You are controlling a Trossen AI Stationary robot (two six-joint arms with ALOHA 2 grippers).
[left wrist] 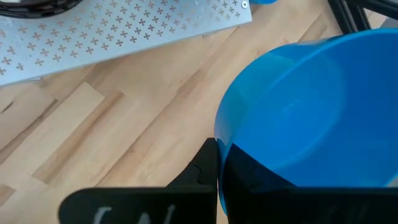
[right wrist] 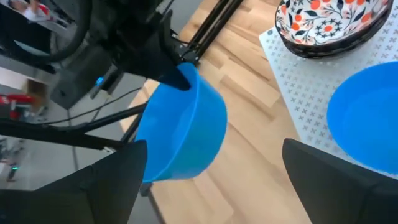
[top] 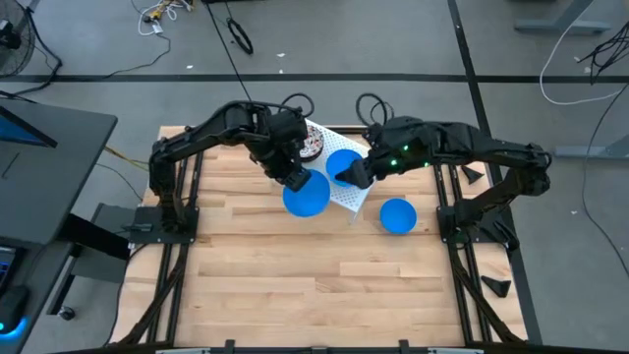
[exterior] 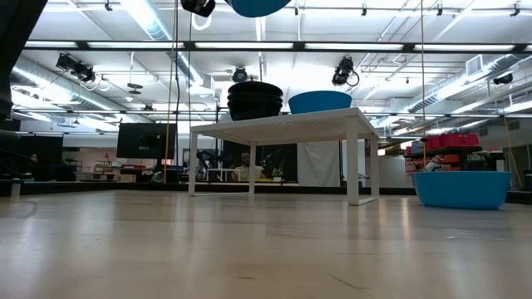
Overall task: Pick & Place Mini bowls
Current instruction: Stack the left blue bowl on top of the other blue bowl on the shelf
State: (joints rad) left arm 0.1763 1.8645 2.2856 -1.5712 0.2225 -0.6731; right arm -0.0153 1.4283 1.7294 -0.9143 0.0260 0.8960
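The lifted blue bowl should be grabbed next by its free rim (top: 323, 190) with my right gripper. It can then be stacked in the blue bowl on the rack.
My left gripper (top: 295, 178) is shut on a bright blue mini bowl (top: 308, 195), held in the air in front of the white perforated rack (top: 351, 194). A second blue bowl (top: 343, 162) sits on the rack beside a stack of speckled bowls (top: 313, 144). The third blue bowl (top: 397, 215) rests on its base on the table to the right of the rack. My right gripper (top: 351, 175) is open and hovers over the rack next to the blue bowl (right wrist: 367, 118) there, touching nothing. My left gripper pinches the blue bowl's rim (left wrist: 219, 134), one finger (left wrist: 204, 167) outside the wall and the other inside. The fingers come from above, slanting down. The bowl (right wrist: 183, 134) is lifted clear of the table, tilted and hanging below the fingers; the low view shows it high above the rack (exterior: 259, 7).
The rack (exterior: 283, 124) stands on short legs near the table's far middle. Bare wooden table (top: 314, 285) fills the near half. Both arms' bases and frames stand at the table's left and right edges. The two grippers are close together over the rack's near edge.
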